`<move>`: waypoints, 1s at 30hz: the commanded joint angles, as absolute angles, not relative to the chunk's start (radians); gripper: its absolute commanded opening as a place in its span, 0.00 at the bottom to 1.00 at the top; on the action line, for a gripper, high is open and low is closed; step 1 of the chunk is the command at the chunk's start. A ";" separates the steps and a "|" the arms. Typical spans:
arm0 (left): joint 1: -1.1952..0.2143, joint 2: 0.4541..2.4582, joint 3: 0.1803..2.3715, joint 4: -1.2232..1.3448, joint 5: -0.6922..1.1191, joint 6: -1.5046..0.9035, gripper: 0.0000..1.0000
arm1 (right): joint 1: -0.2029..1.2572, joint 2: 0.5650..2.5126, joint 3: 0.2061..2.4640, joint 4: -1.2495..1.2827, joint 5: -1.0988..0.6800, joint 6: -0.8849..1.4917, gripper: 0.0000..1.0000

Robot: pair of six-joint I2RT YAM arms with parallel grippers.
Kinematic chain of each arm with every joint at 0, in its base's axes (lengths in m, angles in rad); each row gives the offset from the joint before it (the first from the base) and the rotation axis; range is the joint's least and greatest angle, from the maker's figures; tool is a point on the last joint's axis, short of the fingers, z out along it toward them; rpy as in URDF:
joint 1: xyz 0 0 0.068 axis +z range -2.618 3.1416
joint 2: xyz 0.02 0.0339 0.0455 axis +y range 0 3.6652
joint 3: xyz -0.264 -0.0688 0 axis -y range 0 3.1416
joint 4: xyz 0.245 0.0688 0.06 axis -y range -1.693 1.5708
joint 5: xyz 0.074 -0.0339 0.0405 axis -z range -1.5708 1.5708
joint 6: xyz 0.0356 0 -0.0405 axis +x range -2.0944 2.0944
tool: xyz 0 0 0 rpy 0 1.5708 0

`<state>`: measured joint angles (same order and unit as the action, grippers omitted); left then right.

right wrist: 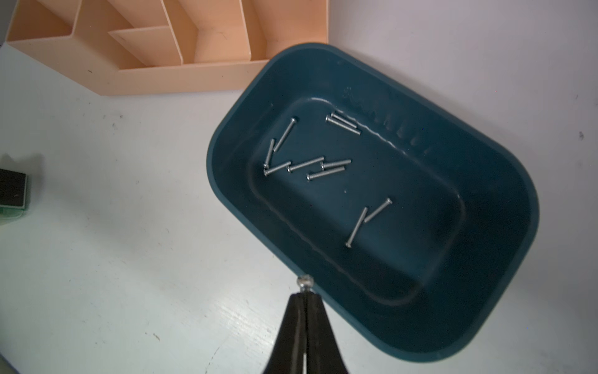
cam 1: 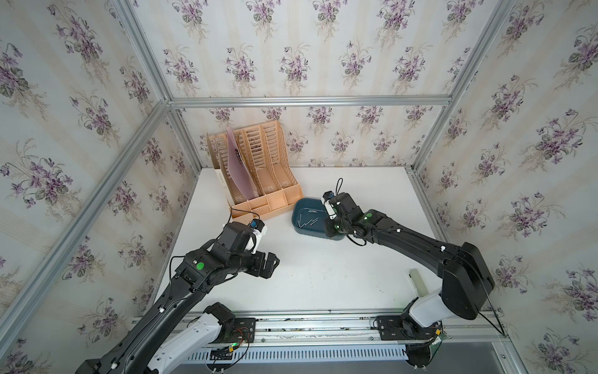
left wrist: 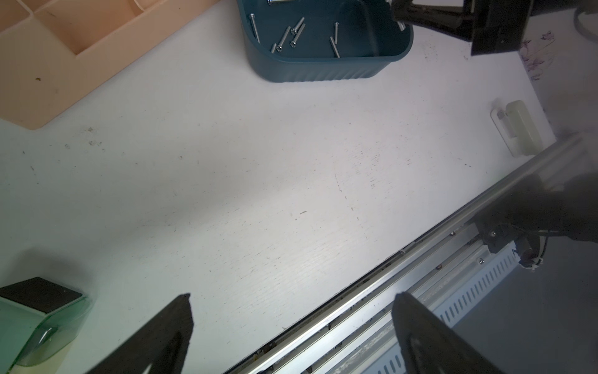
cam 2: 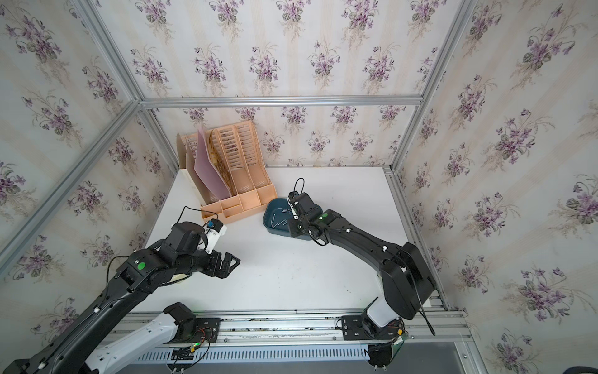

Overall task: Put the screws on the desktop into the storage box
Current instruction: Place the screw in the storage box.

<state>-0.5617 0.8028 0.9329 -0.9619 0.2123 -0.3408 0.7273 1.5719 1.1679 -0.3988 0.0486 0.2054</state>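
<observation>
The screw stays in my right gripper for now, which should first move about 6 cm outward, farther over the box, and about 2 cm up before letting go. My screw's head (right wrist: pixel 305 281) only just reaches the box's near rim and would end there or on the desktop.
The dark teal storage box (cam 1: pixel 296 220) (right wrist: pixel 485 291) sits on the white desktop (cam 1: pixel 323 275), next to the organizer. Several silver screws (right wrist: pixel 305 164) (left wrist: pixel 284 35) lie scattered on its floor. My right gripper (right wrist: pixel 304 294) hangs just above the box's near rim, shut on a screw. That screw's round head (right wrist: pixel 305 281) sticks out past the fingertips. My left gripper (cam 1: pixel 273 264) (left wrist: pixel 293 296) hovers over the desktop's front left part, well away from the box. Its jaws stand wide open with nothing between them.
A peach slotted file organizer (cam 1: pixel 259 181) holding a pink sheet stands at the back left, touching the box's corner. A green translucent block with a black top (left wrist: pixel 35 317) lies under the left arm. A small cream object (cam 1: pixel 419 281) lies front right. An aluminium rail (cam 1: pixel 323 320) edges the front.
</observation>
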 commanded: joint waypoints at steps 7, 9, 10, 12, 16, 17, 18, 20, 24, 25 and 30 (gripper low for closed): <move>-0.561 0.768 0.910 -0.898 0.186 -0.334 0.99 | 0.716 1.681 1.324 -0.431 0.124 0.128 0.00; -0.560 0.759 0.903 -0.887 0.181 -0.337 0.99 | 0.713 1.699 1.349 -0.436 0.130 0.120 0.00; -0.560 0.758 0.901 -0.884 0.178 -0.339 0.99 | 0.712 1.705 1.356 -0.438 0.130 0.117 0.00; -0.560 0.754 0.899 -0.879 0.174 -0.338 0.99 | 0.709 1.717 1.376 -0.441 0.133 0.112 0.00; -0.560 0.748 0.900 -0.876 0.164 -0.340 0.99 | 0.706 1.735 1.399 -0.449 0.137 0.104 0.00; -0.560 0.748 0.899 -0.873 0.160 -0.342 0.99 | 0.706 1.738 1.401 -0.449 0.138 0.103 0.00; -0.560 0.745 0.899 -0.871 0.160 -0.341 0.99 | 0.706 1.740 1.405 -0.451 0.138 0.101 0.00; -0.560 0.741 0.898 -0.866 0.159 -0.342 0.99 | 0.706 1.743 1.407 -0.453 0.140 0.100 0.00; -0.561 0.743 0.898 -0.862 0.159 -0.341 0.99 | 0.704 1.745 1.408 -0.454 0.151 0.100 0.06; -0.560 0.744 0.900 -0.861 0.160 -0.341 0.99 | 0.704 1.744 1.409 -0.453 0.152 0.100 0.13; -0.560 0.744 0.904 -0.861 0.161 -0.342 0.99 | 0.699 1.724 1.402 -0.445 0.147 0.091 0.72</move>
